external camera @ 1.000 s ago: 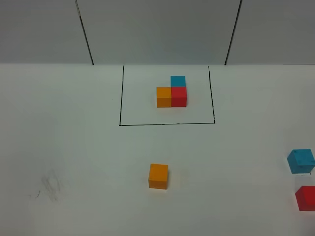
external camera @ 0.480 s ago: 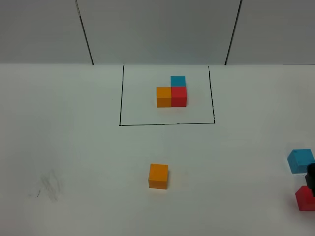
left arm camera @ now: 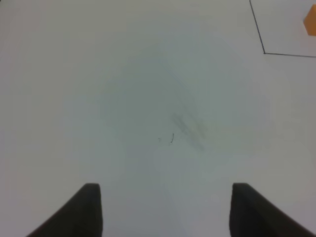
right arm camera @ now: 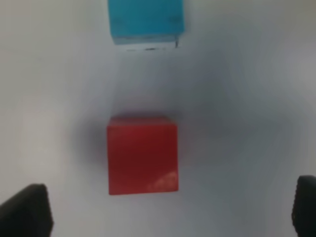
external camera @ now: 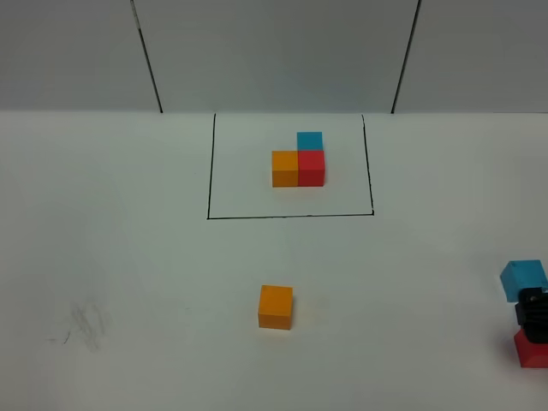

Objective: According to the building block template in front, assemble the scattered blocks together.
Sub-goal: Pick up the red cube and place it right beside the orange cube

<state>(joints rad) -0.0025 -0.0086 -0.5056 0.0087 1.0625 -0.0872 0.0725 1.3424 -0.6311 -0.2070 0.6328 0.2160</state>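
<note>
Next, the right gripper grabs the loose red cube (external camera: 533, 351) by its two opposite sides to join it to the loose orange cube (external camera: 276, 306).
The building block template (external camera: 298, 163) is an orange, red and blue L-group inside a black-line rectangle at the far middle. The loose orange cube (external camera: 276, 306) lies alone in the near middle. The loose light blue cube (external camera: 524, 278) and the loose red cube (external camera: 533, 351) lie at the right edge. My right gripper (external camera: 533, 312) is above the red cube and hides part of it. In the right wrist view the red cube (right arm camera: 142, 154) lies between the wide-open fingers (right arm camera: 27, 210), with the blue cube (right arm camera: 145, 19) beyond. My left gripper (left arm camera: 165, 210) is open and empty.
Below the left gripper is bare white table with a faint grey smudge (left arm camera: 187, 127). A corner of the black frame (left arm camera: 264, 52) and a bit of the template's orange cube (left arm camera: 311, 22) show in the left wrist view. A grey wall (external camera: 274, 51) stands behind the table.
My right gripper has come into the exterior view from the right edge and moved over the loose red cube. No cube has moved.
</note>
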